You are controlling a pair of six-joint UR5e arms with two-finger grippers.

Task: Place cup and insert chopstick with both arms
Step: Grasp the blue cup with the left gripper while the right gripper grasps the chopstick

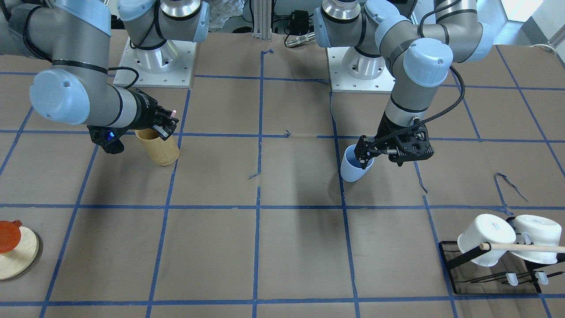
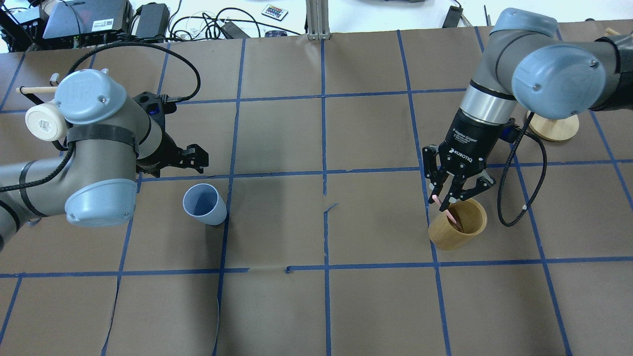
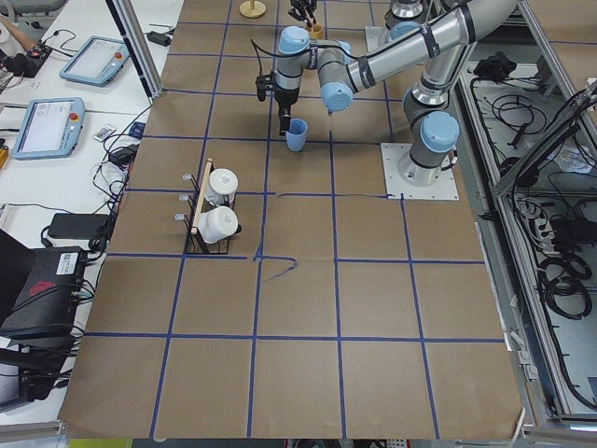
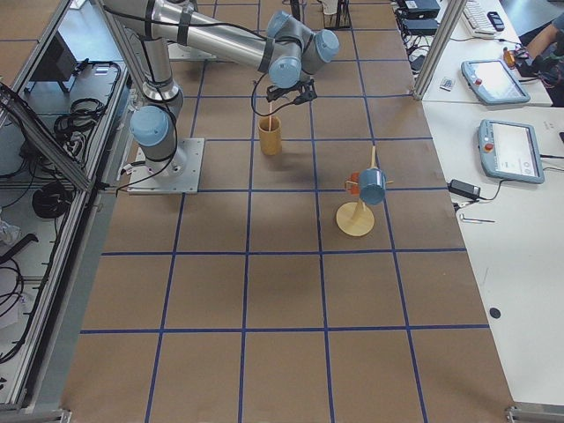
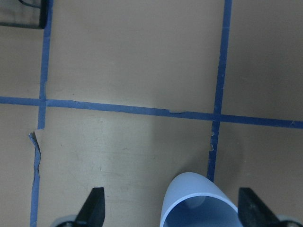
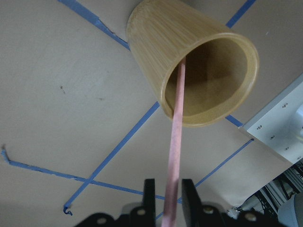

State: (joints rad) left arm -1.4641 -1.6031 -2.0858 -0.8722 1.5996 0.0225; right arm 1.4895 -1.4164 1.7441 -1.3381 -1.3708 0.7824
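My left gripper picks up the light blue cup by its rim (image 5: 199, 194) next, to place it for the chopstick.
The light blue cup (image 1: 353, 170) stands mouth up on the brown table; it also shows in the overhead view (image 2: 204, 203) and in the left wrist view (image 5: 196, 203). My left gripper (image 1: 365, 154) (image 2: 195, 157) (image 5: 173, 210) is open above it, fingers wide on either side of the rim. My right gripper (image 2: 447, 200) (image 6: 168, 191) (image 1: 167, 126) is shut on the thin pink chopstick (image 6: 177, 118) (image 2: 451, 215). The stick's lower end reaches inside the tan bamboo holder (image 2: 457, 230) (image 6: 161, 42) (image 1: 160, 150).
A black rack with two white mugs (image 1: 507, 238) and a thin wooden rod (image 1: 525, 248) stands on my far left. A round wooden stand (image 1: 17, 251) (image 2: 554, 128) is on my far right. The arm bases (image 1: 154, 62) sit at the table's back edge.
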